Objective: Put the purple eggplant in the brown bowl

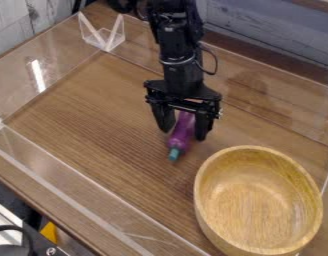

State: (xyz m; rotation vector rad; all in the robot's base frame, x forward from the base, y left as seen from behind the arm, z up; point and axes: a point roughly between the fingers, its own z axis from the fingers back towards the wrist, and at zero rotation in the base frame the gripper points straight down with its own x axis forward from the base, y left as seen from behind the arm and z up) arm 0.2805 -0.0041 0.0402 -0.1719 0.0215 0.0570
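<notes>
The purple eggplant (180,140) needs to go in the brown bowl, so my gripper should next pick it up by its upper end (186,119), opposite the teal stem tip.
The purple eggplant (180,140) lies on the wooden tabletop, its teal stem tip pointing toward the near left. My gripper (184,125) points straight down over its upper end and is open, with one black finger (163,119) on each side of the eggplant. Whether the fingers touch it I cannot tell. The brown bowl (258,203) stands empty at the near right, a short way from the eggplant's stem tip.
A clear plastic wall (47,75) fences the tabletop on the left and near sides. A small clear stand (100,34) sits at the far left. Bare wood lies to the left of the gripper.
</notes>
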